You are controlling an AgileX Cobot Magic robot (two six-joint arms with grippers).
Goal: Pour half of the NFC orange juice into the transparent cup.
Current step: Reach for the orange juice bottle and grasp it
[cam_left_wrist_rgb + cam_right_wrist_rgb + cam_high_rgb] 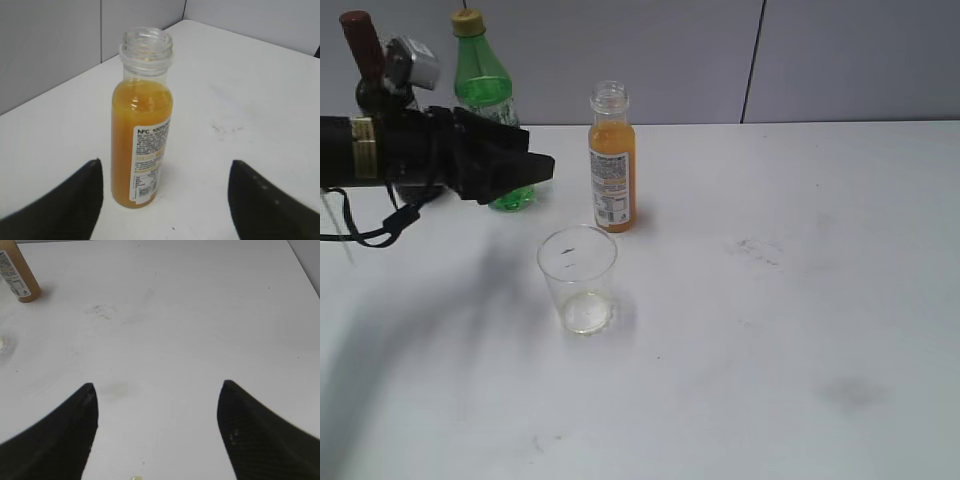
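The juice (612,165) stands open and is filled up to its shoulder, so the robot's left gripper should next grab the bottle around its labeled body (613,180) and keep it upright.
The NFC orange juice (612,165) stands upright and capless on the white table, mostly full. It also shows in the left wrist view (141,120) and at the top left corner of the right wrist view (16,275). The transparent cup (578,280) stands in front of it, slightly left, and looks empty. My left gripper (535,168) is open and empty, to the left of the bottle at its mid height; in the left wrist view (165,172) the bottle stands just beyond the gap, nearer the left finger. My right gripper (157,392) is open and empty over bare table.
A taller green bottle with a yellow cap (485,85) stands behind my left gripper. A dark wine bottle (365,55) stands at the far left, behind the arm. Grey wall panels run behind the table. Faint smudges (755,250) mark the table to the right of the juice.
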